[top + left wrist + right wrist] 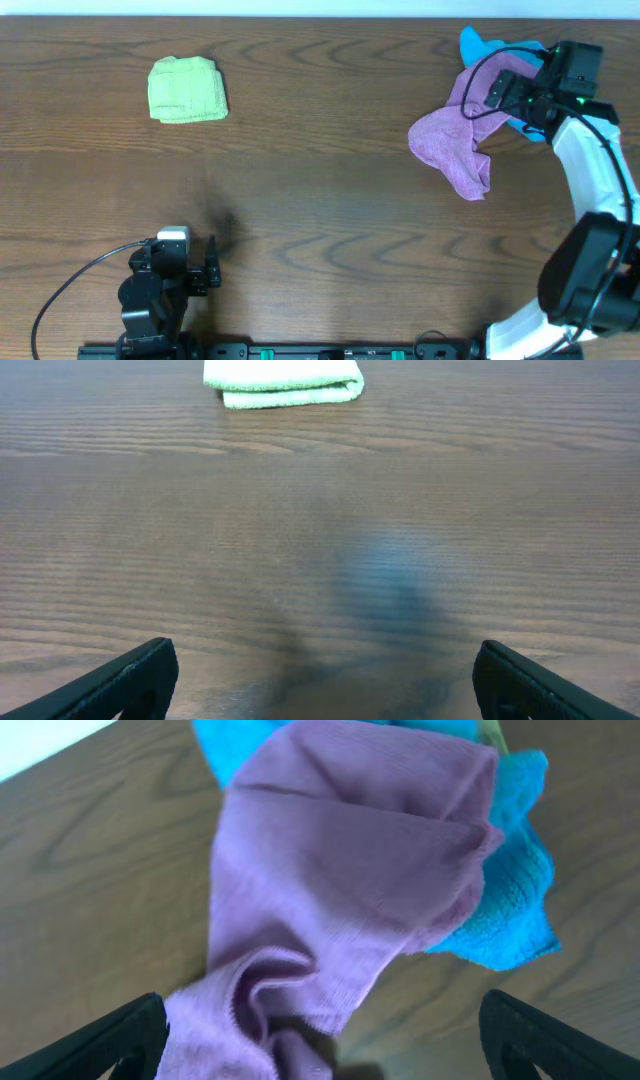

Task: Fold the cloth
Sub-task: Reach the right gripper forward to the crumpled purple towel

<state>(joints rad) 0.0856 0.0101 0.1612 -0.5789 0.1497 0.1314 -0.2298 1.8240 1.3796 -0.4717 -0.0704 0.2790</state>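
Note:
I should next grab the purple cloth (455,140) by the fold on its upper part with my right gripper. Then I can pull it away for folding and leave the blue cloth untouched.
A crumpled purple cloth (455,140) lies at the right of the table, its far end draped over a bright blue cloth (478,45). My right gripper (500,95) hovers over the purple cloth's upper part and is open. In the right wrist view the purple cloth (340,870) fills the middle with the blue cloth (510,910) behind it. A fold of purple lies between the spread fingers (320,1040). My left gripper (212,268) is open and empty near the front left edge, over bare wood (325,680).
A folded light green cloth (187,90) lies at the far left; it also shows at the top of the left wrist view (283,382). The brown wooden table (320,200) spans the view. The right arm reaches in from the front right corner.

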